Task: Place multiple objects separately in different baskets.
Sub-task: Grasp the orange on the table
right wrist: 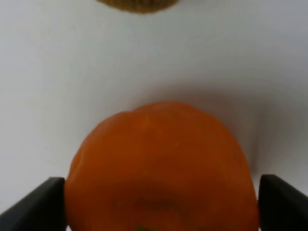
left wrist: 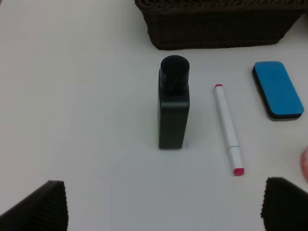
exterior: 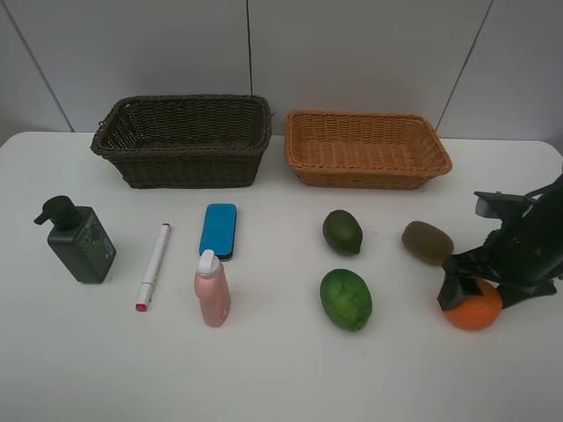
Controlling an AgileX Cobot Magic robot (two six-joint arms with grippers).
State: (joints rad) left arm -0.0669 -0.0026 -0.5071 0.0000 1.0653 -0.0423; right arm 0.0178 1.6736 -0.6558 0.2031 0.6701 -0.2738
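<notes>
My right gripper should close now: in the right wrist view its fingers are on either side of the orange. Closing now would catch it.
On the right side of the table, my right gripper (exterior: 489, 290) is lowered over the orange (exterior: 475, 309) and stands open. Its fingers flank the orange (right wrist: 159, 163) on both sides in the right wrist view; whether they touch it I cannot tell. The brown kiwi (exterior: 427, 242) lies just beyond. My left gripper (left wrist: 163, 211) is open above the table, facing the dark green pump bottle (left wrist: 173, 108), the white marker (left wrist: 227, 127) and the blue eraser (left wrist: 277, 89). The left arm is out of the exterior view. A pink bottle (exterior: 212, 288) and two green fruits (exterior: 342, 231) (exterior: 346, 299) stand mid-table.
The dark brown basket (exterior: 183, 141) and the light orange-tan basket (exterior: 366, 148) sit side by side at the back of the white table, both holding nothing. The pump bottle (exterior: 79, 240), marker (exterior: 153, 265) and eraser (exterior: 218, 229) line up on the left.
</notes>
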